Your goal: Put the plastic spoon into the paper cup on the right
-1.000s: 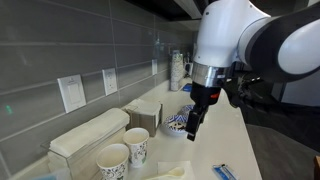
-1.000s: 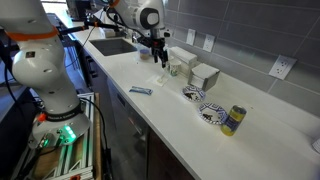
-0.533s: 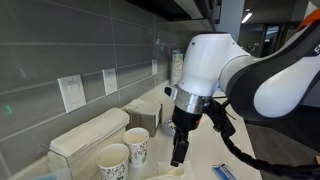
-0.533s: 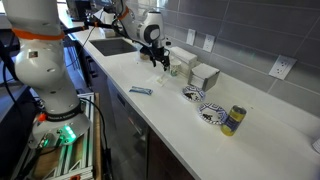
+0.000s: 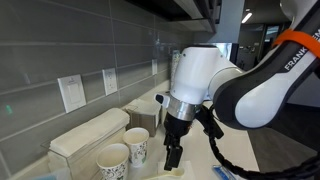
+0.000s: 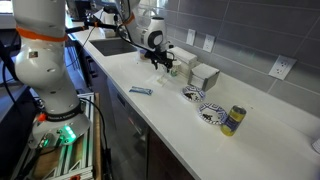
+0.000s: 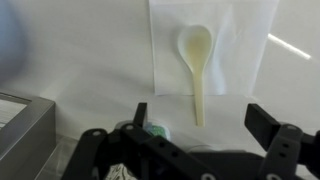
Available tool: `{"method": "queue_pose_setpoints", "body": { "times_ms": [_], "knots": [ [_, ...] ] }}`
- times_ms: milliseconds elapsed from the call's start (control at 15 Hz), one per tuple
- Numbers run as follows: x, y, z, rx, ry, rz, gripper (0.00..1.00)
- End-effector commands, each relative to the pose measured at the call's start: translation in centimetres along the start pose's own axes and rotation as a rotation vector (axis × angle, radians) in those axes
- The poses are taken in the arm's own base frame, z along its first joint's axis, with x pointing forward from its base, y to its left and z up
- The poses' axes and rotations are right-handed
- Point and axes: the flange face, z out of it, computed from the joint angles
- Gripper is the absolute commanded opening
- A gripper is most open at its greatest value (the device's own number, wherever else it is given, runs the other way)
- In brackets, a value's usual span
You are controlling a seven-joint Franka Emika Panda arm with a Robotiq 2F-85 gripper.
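I should next grip the plastic spoon (image 7: 196, 60) by its handle's end, so its free bowl goes into the paper cup first.
A pale plastic spoon (image 7: 196, 60) lies on a white napkin (image 7: 225, 50) on the white counter, bowl away from me and handle pointing toward me. My gripper (image 7: 200, 125) is open and empty, with the jaws spread on either side of the handle's end, a hand's width above the counter. In an exterior view the gripper (image 5: 172, 155) hangs over the napkin (image 5: 168, 173), to the right of two printed cups. The narrower, densely printed paper cup (image 5: 137, 146) stands upright beside the wider cup (image 5: 112, 160). In the other exterior view the spoon shows below the gripper (image 6: 160, 62).
A white napkin dispenser (image 5: 88, 133) and a box (image 5: 145, 111) stand against the tiled wall. A blue packet (image 6: 140, 91), two patterned bowls (image 6: 194, 93) (image 6: 210, 113) and a can (image 6: 233, 120) lie along the counter. A sink (image 6: 115, 45) is at the far end.
The arm has swung toward the cups and come down over the napkin. The gripper has stayed open.
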Motion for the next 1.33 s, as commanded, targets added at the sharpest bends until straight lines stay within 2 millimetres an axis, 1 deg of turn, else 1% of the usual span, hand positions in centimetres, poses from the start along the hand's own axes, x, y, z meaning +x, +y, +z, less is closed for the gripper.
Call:
{"method": "queue_pose_setpoints", "body": {
  "times_ms": [0, 267, 533, 667, 800, 867, 933, 1000, 1133, 1267],
  "knots": [
    [0.0, 0.3, 0.0, -0.018, 0.012, -0.012, 1.0],
    [1.0, -1.0, 1.4, 0.007, 0.1, -0.076, 1.0],
    [0.8, -1.7, 3.5, 0.026, 0.128, -0.121, 1.0],
    [0.6, -1.4, 4.4, 0.018, 0.142, -0.14, 1.0],
    [0.6, -1.3, 5.0, 0.018, 0.162, -0.157, 0.88],
    [0.6, -1.3, 5.3, 0.02, 0.176, -0.168, 0.74],
    [0.6, -1.3, 5.5, 0.02, 0.188, -0.174, 0.69],
    [0.6, -1.4, 5.8, 0.022, 0.195, -0.179, 0.62],
    [0.6, -1.3, 6.3, 0.022, 0.205, -0.186, 0.45],
    [0.8, -1.4, 6.6, 0.025, 0.21, -0.192, 0.31]
  ]
}}
